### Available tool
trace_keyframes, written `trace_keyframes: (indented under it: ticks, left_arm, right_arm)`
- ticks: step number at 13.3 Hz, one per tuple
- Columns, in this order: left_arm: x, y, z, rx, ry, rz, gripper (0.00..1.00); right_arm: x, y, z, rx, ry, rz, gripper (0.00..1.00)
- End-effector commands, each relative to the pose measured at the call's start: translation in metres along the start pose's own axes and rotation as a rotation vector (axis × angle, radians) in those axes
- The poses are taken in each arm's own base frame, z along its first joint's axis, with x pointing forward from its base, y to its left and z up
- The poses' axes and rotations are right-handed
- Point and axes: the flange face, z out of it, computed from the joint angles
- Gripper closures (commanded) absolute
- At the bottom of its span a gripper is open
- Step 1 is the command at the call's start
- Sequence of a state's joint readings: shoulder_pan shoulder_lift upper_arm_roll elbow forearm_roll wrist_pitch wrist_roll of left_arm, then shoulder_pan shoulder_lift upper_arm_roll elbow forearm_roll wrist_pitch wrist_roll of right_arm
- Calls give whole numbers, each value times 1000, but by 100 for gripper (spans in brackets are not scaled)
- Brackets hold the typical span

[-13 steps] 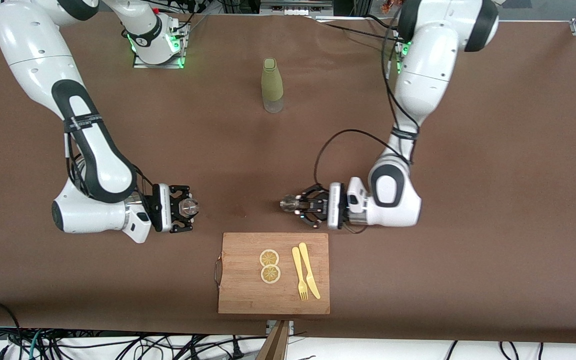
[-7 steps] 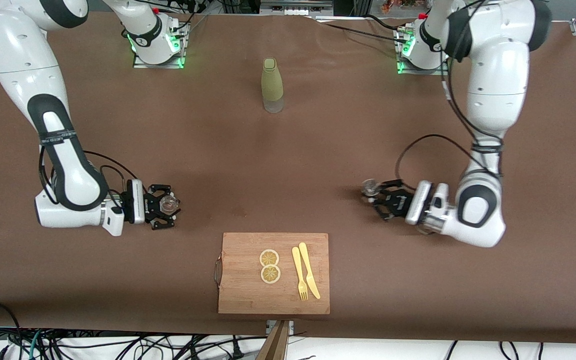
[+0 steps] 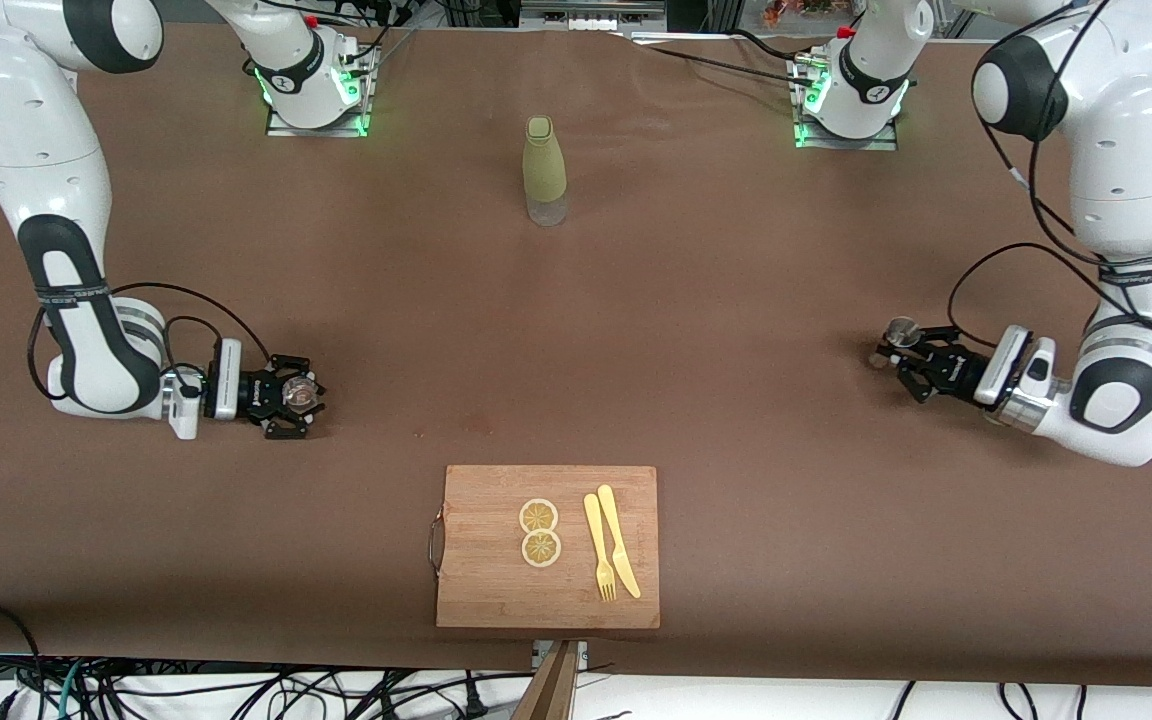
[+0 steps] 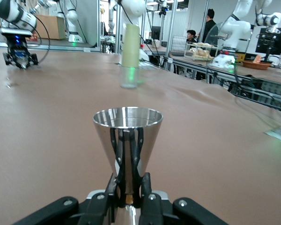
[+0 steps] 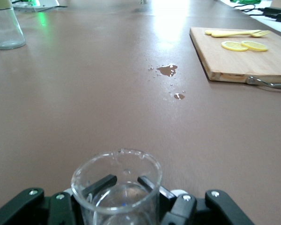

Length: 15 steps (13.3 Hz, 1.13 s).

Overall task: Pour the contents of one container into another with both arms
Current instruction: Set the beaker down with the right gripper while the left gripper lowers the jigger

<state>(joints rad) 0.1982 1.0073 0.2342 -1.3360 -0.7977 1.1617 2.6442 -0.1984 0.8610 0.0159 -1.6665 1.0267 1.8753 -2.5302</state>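
The silver jigger's base (image 3: 880, 359) is still above the brown tabletop, so my left gripper should keep holding the jigger until it touches down.
The tiny clear glass cup (image 3: 299, 393) stands upright in my right gripper (image 3: 294, 395), which is shut on it low over the table toward the right arm's end. In the right wrist view the cup (image 5: 116, 185) looks empty, with droplets on its wall, and the black fingers (image 5: 99, 183) show through the glass. The silver jigger (image 3: 901, 331) is upright in my left gripper (image 3: 914, 350), low over the left arm's end of the table. In the left wrist view that gripper (image 4: 129, 190) is shut on the narrow waist of the jigger (image 4: 128, 133).
An olive-green bottle (image 3: 544, 170) stands mid-table near the bases. A wooden cutting board (image 3: 496, 580) near the front edge holds two lemon slices (image 3: 540, 532), a yellow fork and a knife (image 3: 611, 545). Small wet spots (image 5: 167, 70) lie on the brown cloth beside the board.
Both arms have swung apart from the table's middle, each toward its own end. The right carried the glass cup with it and the left carried the jigger.
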Motion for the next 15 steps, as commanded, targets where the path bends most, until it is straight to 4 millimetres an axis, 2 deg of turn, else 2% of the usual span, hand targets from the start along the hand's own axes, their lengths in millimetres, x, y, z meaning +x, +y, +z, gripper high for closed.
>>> trace_keyframes:
  ticks: [1, 2, 3, 6, 7, 10, 12, 13, 14, 15]
  left_arm:
    - [-24, 41, -24, -27, 46, 110, 100]
    - [-32, 56, -39, -20, 38, 122, 100]
    - [-37, 65, -47, -23, 35, 130, 100]
    - [-41, 74, -56, -18, 31, 153, 100]
    - [-42, 74, -56, -17, 27, 157, 100]
    - [-50, 77, -57, -4, 13, 154, 100]
    - [-54, 79, -60, 9, -5, 155, 98]
    - [-57, 79, -59, 10, -8, 165, 90]
    - [-59, 81, -60, 12, -11, 165, 77]
    - [-60, 81, -62, 17, -23, 167, 72]
  right_arm:
    - [-15, -14, -16, -19, 14, 18, 59]
    - [-22, -18, -23, -24, 4, 28, 42]
    - [-26, -19, -32, -31, -9, 32, 2]
    - [-35, -19, -66, -67, -57, 31, 0]
    - [-37, -16, -87, -91, -86, 33, 0]
    - [-24, -1, -155, -112, -171, 61, 0]
    - [10, 17, -190, -109, -257, 130, 0]
    - [28, 23, -205, -122, -290, 192, 0]
    - [54, 31, -220, -140, -329, 270, 0]
    - [80, 36, -234, -159, -370, 352, 0]
